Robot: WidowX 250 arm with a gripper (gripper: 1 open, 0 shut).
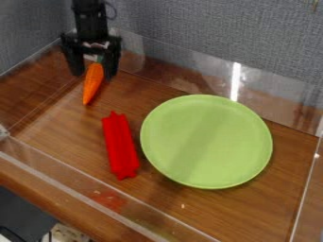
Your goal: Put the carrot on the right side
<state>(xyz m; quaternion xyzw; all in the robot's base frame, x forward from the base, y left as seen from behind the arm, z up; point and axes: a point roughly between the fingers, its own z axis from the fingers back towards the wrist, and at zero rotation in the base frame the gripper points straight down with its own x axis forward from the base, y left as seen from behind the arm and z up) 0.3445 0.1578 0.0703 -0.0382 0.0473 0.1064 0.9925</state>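
Note:
Next, my gripper picks up the carrot by its thick end (94, 73) to put it on the side with the green plate.
The carrot (90, 88) is a small orange tapered toy lying on the wooden table (51, 113) at the back left, its narrow tip pointing toward the front. My gripper (93, 70) points straight down over the carrot's far end. It is open, with one black finger on each side of that end. I cannot tell whether the fingertips touch the carrot. Nothing is held.
A long red ridged bar (119, 145) lies in front of the carrot. A round green plate (206, 140) fills the right half of the table. Clear plastic walls (240, 76) ring the table, and a grey backdrop stands behind.

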